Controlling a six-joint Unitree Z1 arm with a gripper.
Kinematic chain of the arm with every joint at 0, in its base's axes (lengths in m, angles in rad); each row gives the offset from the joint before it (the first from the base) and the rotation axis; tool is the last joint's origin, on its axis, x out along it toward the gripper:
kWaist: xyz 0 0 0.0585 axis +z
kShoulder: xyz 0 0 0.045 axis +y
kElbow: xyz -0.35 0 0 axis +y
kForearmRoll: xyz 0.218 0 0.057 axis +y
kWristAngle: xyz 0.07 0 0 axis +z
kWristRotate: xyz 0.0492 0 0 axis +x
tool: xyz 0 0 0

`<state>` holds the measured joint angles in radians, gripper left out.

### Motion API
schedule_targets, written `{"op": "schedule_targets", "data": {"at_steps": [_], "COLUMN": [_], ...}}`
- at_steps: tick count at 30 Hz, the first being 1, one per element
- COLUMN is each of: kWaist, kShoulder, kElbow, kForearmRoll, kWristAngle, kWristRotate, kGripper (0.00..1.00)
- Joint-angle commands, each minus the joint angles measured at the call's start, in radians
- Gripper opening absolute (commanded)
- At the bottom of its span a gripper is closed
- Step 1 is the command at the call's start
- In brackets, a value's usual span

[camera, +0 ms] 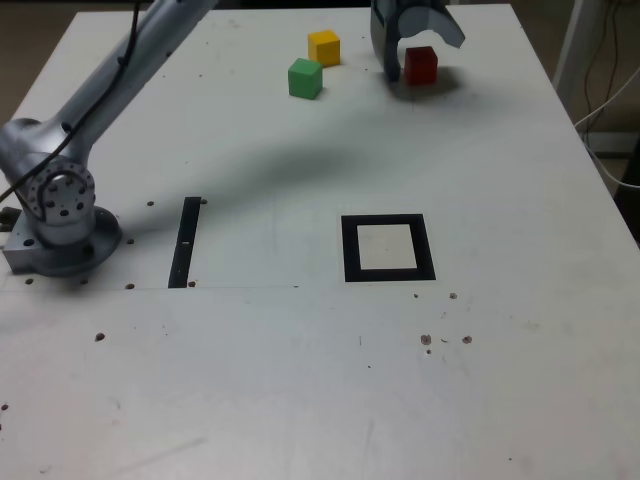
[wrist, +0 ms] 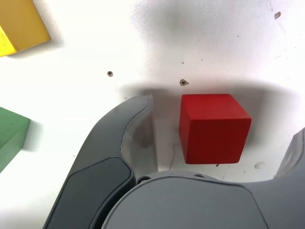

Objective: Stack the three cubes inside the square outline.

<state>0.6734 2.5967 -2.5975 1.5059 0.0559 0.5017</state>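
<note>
I should close now: my gripper's fingers reach down on both sides of the red cube in the wrist view.
The red cube [camera: 421, 65] [wrist: 214, 129] rests on the white table near the far edge, a little right of centre in the exterior view. My gripper [camera: 420, 55] [wrist: 220, 123] hangs low over it, open, one finger on each side; the wrist view shows a gap between the cube and the dark finger [wrist: 119, 138]. The yellow cube [camera: 324, 47] [wrist: 19, 26] and the green cube [camera: 305, 78] [wrist: 9, 138] sit close together, further toward the exterior view's left. The square outline [camera: 349, 250], black around a pale centre, lies flat near the table's middle with nothing in it.
A narrow black strip [camera: 185, 242] lies on the table [camera: 300, 380] to the exterior view's left of the outline. The arm's base [camera: 60, 220] stands at the left edge. Small screw holes dot the surface. Cables hang past the right edge.
</note>
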Motion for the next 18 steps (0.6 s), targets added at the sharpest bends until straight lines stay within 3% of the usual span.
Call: {"op": "schedule_targets", "data": {"at_steps": [1, 10, 18], "kWaist": [0.003, -0.008, -0.025], "kShoulder": [0.014, 0.030, 0.032], "kElbow": [-0.015, -0.042, -0.058], "kForearmRoll": [0.004, 0.022, 0.038], "kWristAngle": [0.004, 0.031, 0.051], "kWristRotate": [0.001, -0.003, -0.003], "kGripper": [0.97, 0.84, 0.65]}}
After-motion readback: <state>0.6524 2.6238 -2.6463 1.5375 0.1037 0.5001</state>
